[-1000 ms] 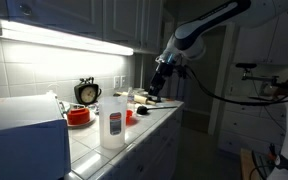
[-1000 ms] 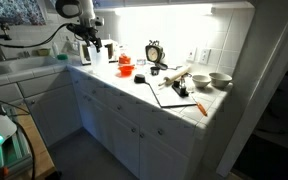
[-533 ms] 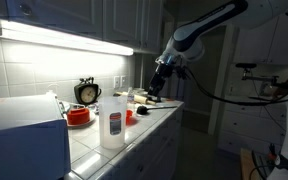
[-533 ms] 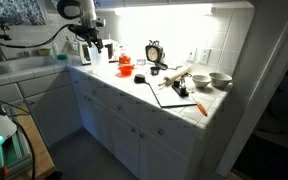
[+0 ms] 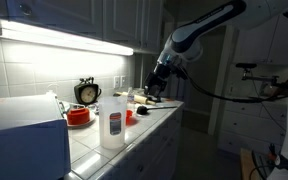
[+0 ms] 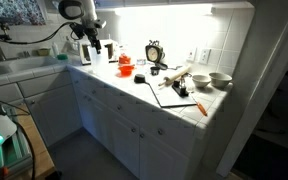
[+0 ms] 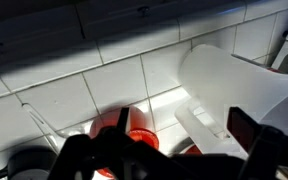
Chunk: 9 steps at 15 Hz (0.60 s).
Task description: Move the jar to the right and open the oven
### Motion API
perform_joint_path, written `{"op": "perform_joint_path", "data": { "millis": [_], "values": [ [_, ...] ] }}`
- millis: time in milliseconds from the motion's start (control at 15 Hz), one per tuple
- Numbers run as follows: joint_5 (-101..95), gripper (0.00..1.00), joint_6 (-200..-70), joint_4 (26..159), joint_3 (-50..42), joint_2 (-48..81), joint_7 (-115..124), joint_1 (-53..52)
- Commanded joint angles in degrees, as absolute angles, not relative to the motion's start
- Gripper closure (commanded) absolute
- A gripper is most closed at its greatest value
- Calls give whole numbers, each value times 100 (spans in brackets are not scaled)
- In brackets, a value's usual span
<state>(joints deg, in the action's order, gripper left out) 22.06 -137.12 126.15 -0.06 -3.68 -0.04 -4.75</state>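
Observation:
Next, my gripper grabs the jar [image 5: 112, 120] by its upper rim from above, which keeps the jar's base free to move the jar upright along the counter.
The jar [image 5: 112, 120], tall and whitish with an open top and a small red label, stands on the tiled counter next to the oven [image 5: 24, 138], a large white box at the near left. The jar fills the right of the wrist view [image 7: 234, 80]. My gripper [image 5: 156, 90] hangs open and empty over the counter's front edge, apart from the jar; its dark fingers frame the bottom of the wrist view [image 7: 184, 150]. In an exterior view the gripper [image 6: 89, 47] is just beside the jar [image 6: 97, 58].
A low red bowl [image 5: 78, 116] and a round black clock [image 5: 86, 92] stand by the tiled wall behind the jar; the bowl also shows in the wrist view [image 7: 134, 130]. Farther along the counter lie a white board [image 6: 174, 97] and small bowls [image 6: 220, 79].
The gripper has turned noticeably and stays open. The jar and oven have not moved.

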Motion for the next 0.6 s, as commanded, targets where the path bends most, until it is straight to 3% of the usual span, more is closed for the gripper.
{"op": "perform_joint_path", "data": {
  "millis": [0,533],
  "values": [
    [2049,0,-13839,12152,270,3,617,-522],
    [1356,0,-14299,11271,611,954,1015,-750]
  ]
}}
